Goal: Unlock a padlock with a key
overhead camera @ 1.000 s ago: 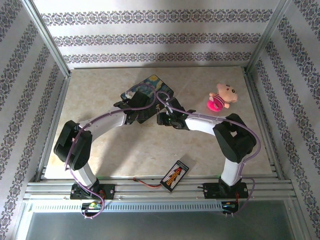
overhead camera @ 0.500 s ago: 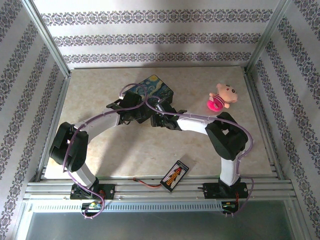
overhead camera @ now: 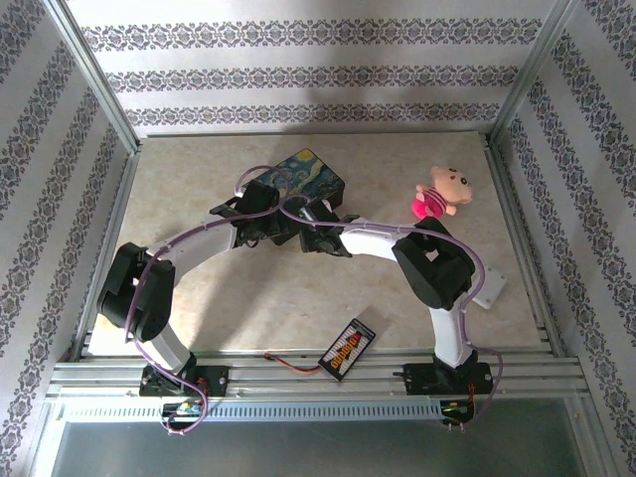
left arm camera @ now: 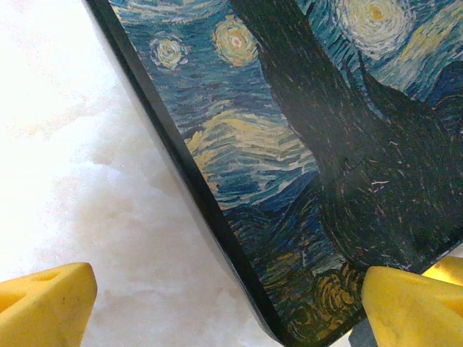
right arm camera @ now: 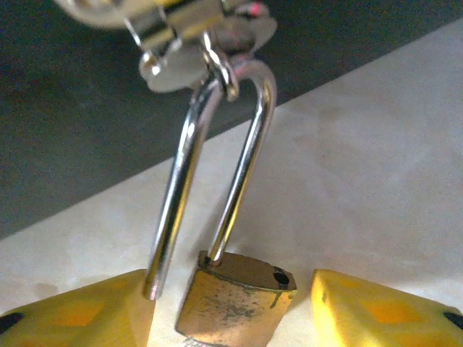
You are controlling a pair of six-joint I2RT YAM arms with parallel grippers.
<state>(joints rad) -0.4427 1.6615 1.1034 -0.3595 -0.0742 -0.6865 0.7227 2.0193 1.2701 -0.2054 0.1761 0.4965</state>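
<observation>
The robot's right gripper will next grab the brass padlock point(right arm camera: 235, 300) by the two sides of its body. The padlock's open shackle then stays free to slip off the hasp point(right arm camera: 195, 29).
The brass padlock point(right arm camera: 235, 300) hangs by its silver shackle point(right arm camera: 249, 137) from the metal hasp point(right arm camera: 195, 29) on the dark box side. One shackle leg is out of the body, and its empty hole shows on top. My right gripper point(right arm camera: 235, 314) is open, a yellow finger on each side of the body; the free leg ends at the left finger point(right arm camera: 79, 314). A grey sliver shows under the body; I cannot tell whether it is the key. My left gripper point(left arm camera: 231, 307) is open, straddling a corner of the Starry Night box point(left arm camera: 304, 144). Both grippers, left point(overhead camera: 270, 225) and right point(overhead camera: 316, 237), meet at the box's point(overhead camera: 303, 177) near edge.
A pink plush toy point(overhead camera: 440, 194) lies at the back right. A black strip with coloured marks point(overhead camera: 348, 348) sits near the front edge on the marble table point(overhead camera: 199, 179). A white piece point(overhead camera: 492, 288) shows behind the right arm's elbow. Metal frame posts flank both sides.
Both arms have shifted left along the box's near edge, and the right arm's elbow has swung inward. The padlock stays hooked on the hasp.
</observation>
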